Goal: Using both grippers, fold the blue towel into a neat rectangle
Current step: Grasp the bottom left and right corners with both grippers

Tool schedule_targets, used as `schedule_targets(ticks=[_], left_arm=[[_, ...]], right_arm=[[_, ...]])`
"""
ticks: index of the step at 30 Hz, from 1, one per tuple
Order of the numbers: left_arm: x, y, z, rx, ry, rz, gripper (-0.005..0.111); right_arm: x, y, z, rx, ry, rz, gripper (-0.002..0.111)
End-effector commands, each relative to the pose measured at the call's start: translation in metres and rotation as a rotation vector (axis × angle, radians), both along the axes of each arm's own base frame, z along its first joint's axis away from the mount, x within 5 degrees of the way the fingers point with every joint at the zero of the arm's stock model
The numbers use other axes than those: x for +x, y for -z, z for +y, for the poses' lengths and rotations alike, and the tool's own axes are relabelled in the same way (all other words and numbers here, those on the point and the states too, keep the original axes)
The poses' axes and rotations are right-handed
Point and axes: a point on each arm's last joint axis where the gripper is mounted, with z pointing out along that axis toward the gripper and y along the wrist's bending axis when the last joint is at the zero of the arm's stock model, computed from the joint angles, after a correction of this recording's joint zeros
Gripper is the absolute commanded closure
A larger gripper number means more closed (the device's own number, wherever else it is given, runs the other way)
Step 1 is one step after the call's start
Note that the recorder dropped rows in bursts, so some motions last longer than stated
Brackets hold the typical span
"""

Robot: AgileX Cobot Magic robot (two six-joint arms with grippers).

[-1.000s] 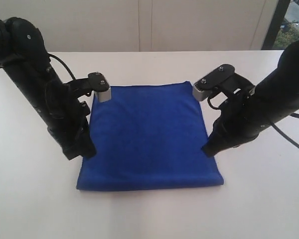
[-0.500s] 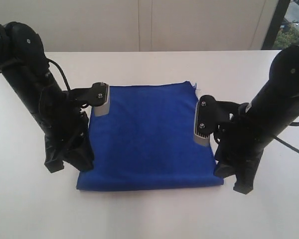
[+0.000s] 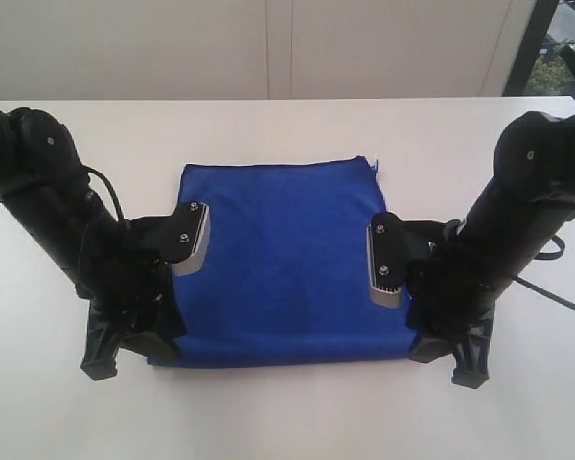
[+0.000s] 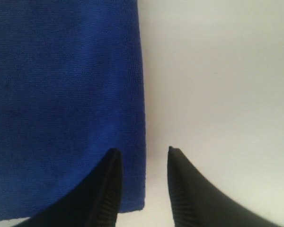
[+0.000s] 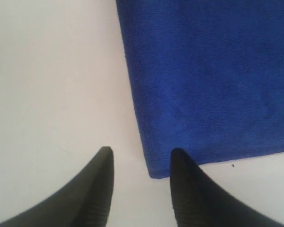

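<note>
My right gripper grabs the blue towel by its plain corner point(image 3: 403, 351) next, to fold it over toward its threaded corner point(image 3: 366, 164).
The blue towel point(image 3: 283, 259) lies flat on the white table as a near-square folded pad, with a thin thread at its far right corner. My left gripper point(image 3: 129, 353) is down at the towel's near left corner. It is open, with one finger over the blue towel point(image 4: 66, 94) and the other over bare table, so the left gripper point(image 4: 141, 150) straddles the near edge. My right gripper point(image 3: 450, 359) is at the near right corner and is also open. The corner of the blue towel point(image 5: 208, 80) lies between the tips of the right gripper point(image 5: 141, 151). Neither gripper holds anything.
The white table point(image 3: 287, 412) extends on all sides of the towel. A pale wall runs behind the far edge, with a dark window frame point(image 3: 532, 43) at the far right. Cables hang from both arms beside the towel.
Both arms have moved along the towel's sides to the near corners and dropped lower. The towel itself has not moved.
</note>
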Motion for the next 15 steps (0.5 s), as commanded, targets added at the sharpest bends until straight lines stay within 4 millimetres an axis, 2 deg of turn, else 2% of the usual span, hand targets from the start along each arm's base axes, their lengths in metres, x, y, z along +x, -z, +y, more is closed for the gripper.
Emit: schedule_targets(ticks=[1, 15], left_arm=[[-0.001, 0.003, 0.000, -0.016, -0.015, -0.011, 0.067], [0.000, 0.027, -0.001, 0.022, -0.010, 0.075, 0.067]], right_arm=[[0.000, 0.003, 0.001, 0.005, -0.030, -0.002, 0.070], [0.003, 0.009, 0.003, 0.017, -0.008, 0.000, 0.070]])
